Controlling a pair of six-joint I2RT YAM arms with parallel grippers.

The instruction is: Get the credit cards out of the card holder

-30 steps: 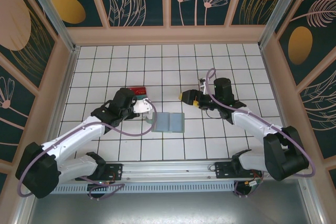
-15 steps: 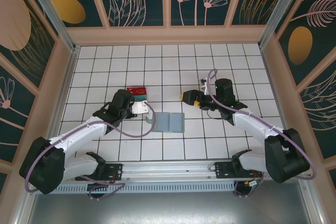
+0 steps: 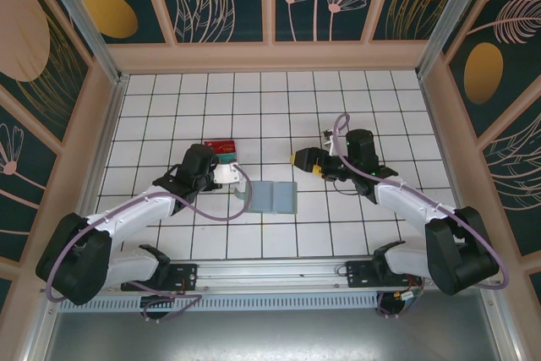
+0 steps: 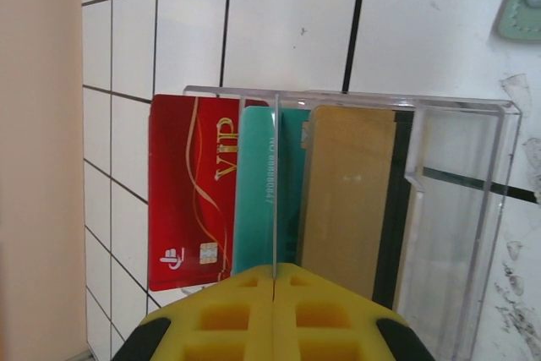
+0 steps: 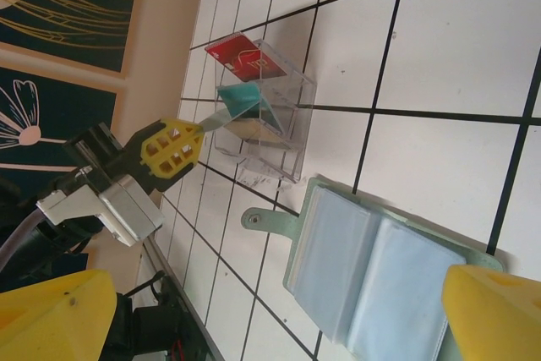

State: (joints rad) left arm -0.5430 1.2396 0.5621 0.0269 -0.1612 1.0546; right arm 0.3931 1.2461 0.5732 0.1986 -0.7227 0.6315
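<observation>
The teal credit card (image 5: pixel 241 106) stands edge-on in the tray's gap between the red and tan cards and would land there, so it is time for my left gripper to release it.
The card holder (image 3: pixel 275 198) lies open on the tiles with its light blue sleeves (image 5: pixel 380 268) facing up and its snap tab to the left. My left gripper (image 4: pixel 275 281) is shut on a teal credit card (image 5: pixel 241 106). In the left wrist view that card is edge-on and stands over a clear tray (image 4: pixel 456 209). A red credit card (image 4: pixel 190 192) and a tan one (image 4: pixel 347 192) lean in that tray. My right gripper (image 3: pixel 303 158) hangs open just up and right of the card holder, its yellow fingers (image 5: pixel 51 319) wide apart and holding nothing.
The clear tray (image 3: pixel 224 156) sits one tile to the left of the card holder, under the left gripper. A wooden wall (image 4: pixel 38 141) runs along the left side. Open white tiles (image 3: pixel 254 107) stretch behind both arms.
The left gripper has drawn back slightly toward its base, so more of the red card shows. The right gripper has drifted a little down and to the right. Both grips are unchanged.
</observation>
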